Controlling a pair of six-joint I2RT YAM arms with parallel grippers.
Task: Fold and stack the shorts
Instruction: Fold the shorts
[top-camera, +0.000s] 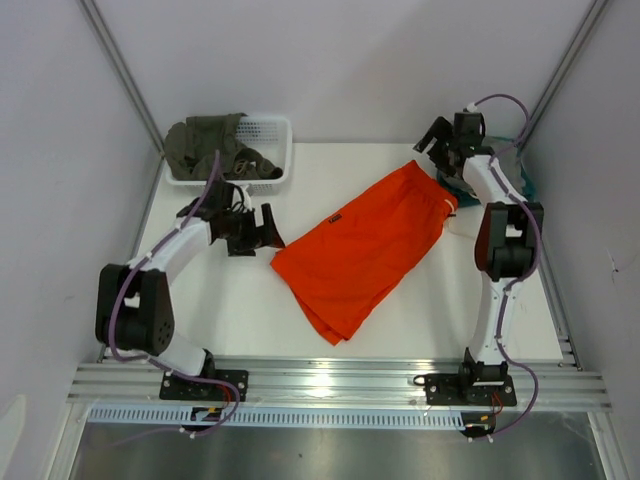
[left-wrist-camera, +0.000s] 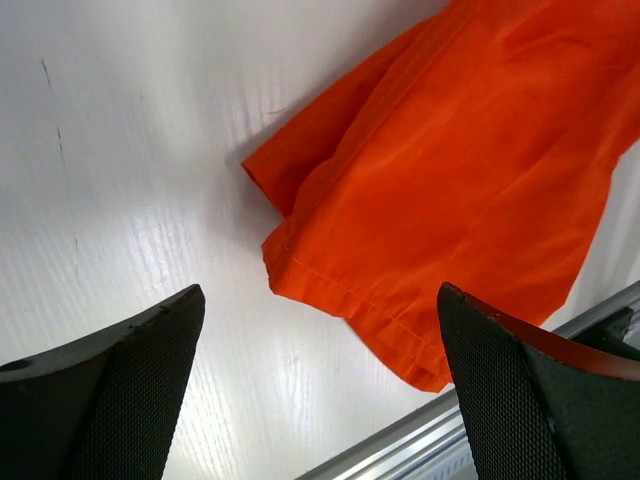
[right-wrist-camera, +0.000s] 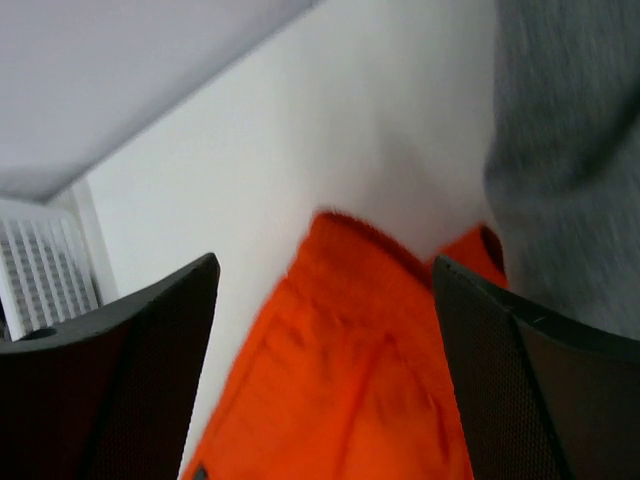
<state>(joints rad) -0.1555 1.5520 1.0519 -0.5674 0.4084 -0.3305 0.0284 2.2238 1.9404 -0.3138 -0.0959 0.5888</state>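
Observation:
My left gripper will next grab the folded orange shorts' leg hems, opposite the waistband (right-wrist-camera: 370, 300), so both grippers can straighten the shorts flat to fold them.
The orange shorts (top-camera: 365, 245) lie folded in half lengthwise on the white table, waistband at the back right, leg hems at the front. My left gripper (top-camera: 262, 228) is open and empty, just left of the shorts' left corner; its view shows the leg hems (left-wrist-camera: 440, 200) ahead of the black fingers (left-wrist-camera: 120, 390). My right gripper (top-camera: 433, 140) is open and empty above the waistband end; its blurred view shows the gathered waistband (right-wrist-camera: 370, 300) between the fingers (right-wrist-camera: 520, 380).
A white basket (top-camera: 270, 135) at the back left holds an olive-green garment (top-camera: 205, 140). Grey and teal garments (top-camera: 525, 185) lie at the right edge behind the right arm; the grey fabric (right-wrist-camera: 570, 150) shows in the right wrist view. An aluminium rail (top-camera: 340, 380) runs along the front.

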